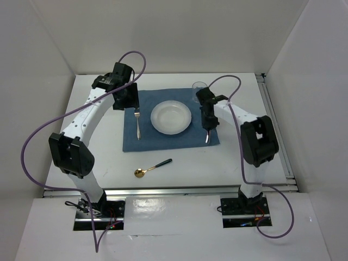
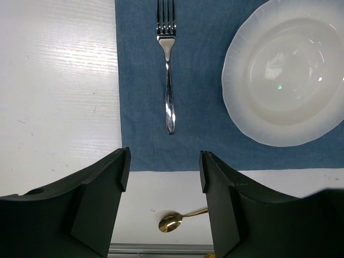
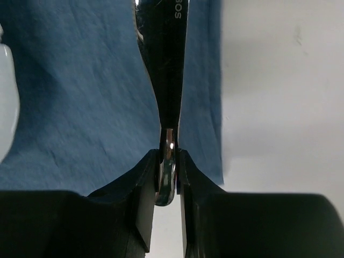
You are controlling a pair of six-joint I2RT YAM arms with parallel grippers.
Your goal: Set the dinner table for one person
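Note:
I should keep holding my knife point(image 1: 207, 137) with my right gripper until it is about 5 cm farther outward and about 4 cm lower. The knife is hanging above the cloth beside the cloth's right edge, and it would drop crooked near that edge.
The dinner table point(image 1: 98, 157) is a white top with a blue cloth point(image 1: 163, 142) on it. A white plate point(image 1: 171, 117) sits mid-cloth, and a silver fork point(image 1: 137, 122) lies to its left. My left gripper point(image 1: 129, 102) hovers open over the cloth's back left; in the left wrist view its jaws point(image 2: 164, 161) stand apart and empty, nearer than the fork point(image 2: 169, 80). My right gripper point(image 1: 208, 126) is shut on a knife point(image 1: 207, 137) over the cloth's right edge. In the right wrist view the knife point(image 3: 169, 64) runs out from the gripper point(image 3: 167, 161).
A gold spoon point(image 1: 142, 172) with a dark handle lies on the bare table in front of the cloth, also visible as the spoon point(image 2: 173, 220) in the left wrist view. A clear glass point(image 1: 199, 86) stands on the cloth's back right part. White walls enclose the table.

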